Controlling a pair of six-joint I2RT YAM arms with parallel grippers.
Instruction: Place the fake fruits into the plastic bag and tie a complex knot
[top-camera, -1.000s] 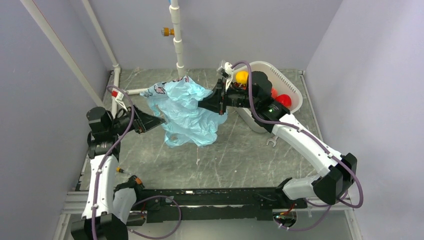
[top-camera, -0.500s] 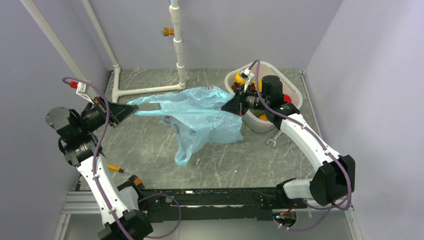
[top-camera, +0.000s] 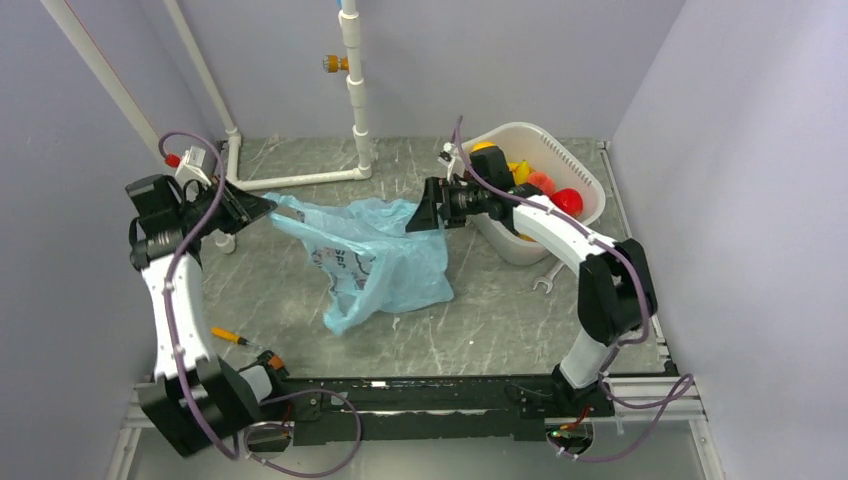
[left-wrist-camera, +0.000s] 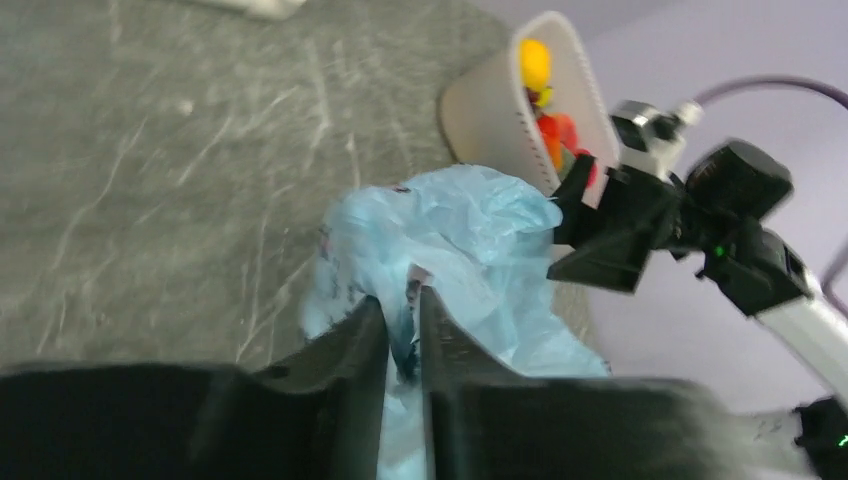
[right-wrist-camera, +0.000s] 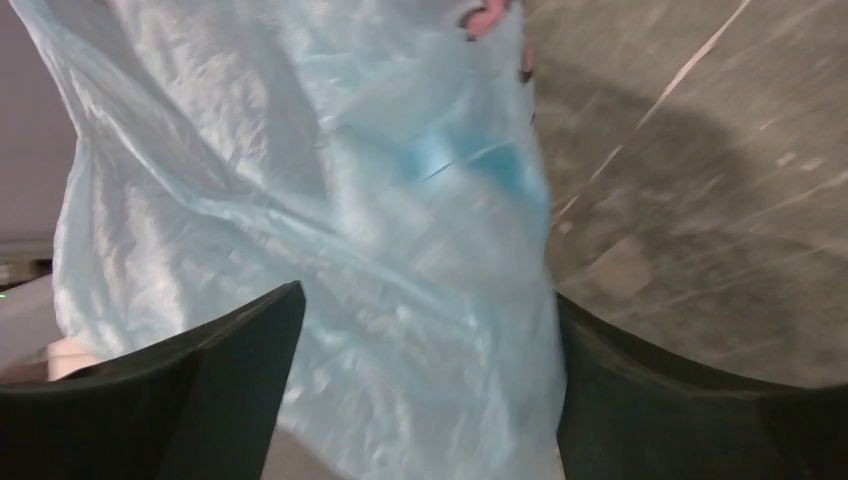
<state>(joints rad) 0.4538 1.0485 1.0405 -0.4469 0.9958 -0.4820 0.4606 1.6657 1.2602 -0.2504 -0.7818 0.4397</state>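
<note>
My right gripper grabs the bag's loose corner beside the basket next, as the crumpled bag still has to be spread open before it can take fruits.
The light-blue plastic bag (top-camera: 385, 262) lies spread on the table's middle, and one handle is stretched to the left. My left gripper (top-camera: 262, 208) is shut on that handle, with bag film (left-wrist-camera: 470, 225) pinched between its narrow jaws (left-wrist-camera: 403, 305). My right gripper (top-camera: 420, 216) stands open at the bag's upper right edge. Loose bag film (right-wrist-camera: 400, 230) lies between its wide-apart fingers (right-wrist-camera: 428, 296). The fake fruits, yellow (top-camera: 517, 170), peach-pink (top-camera: 541, 182) and red (top-camera: 567, 200), sit in the white basket (top-camera: 520, 243) at the back right. The knot is out of view.
A white pipe frame (top-camera: 300, 180) with an upright pipe (top-camera: 355, 90) stands at the back. A small wrench (top-camera: 545, 283) lies in front of the basket. An orange-handled tool (top-camera: 230, 337) lies near the front left. Walls close in on both sides.
My right gripper has let go of the bag and now stands open, further left. My left gripper has swung left with the handle. The bag has sagged to the left.
</note>
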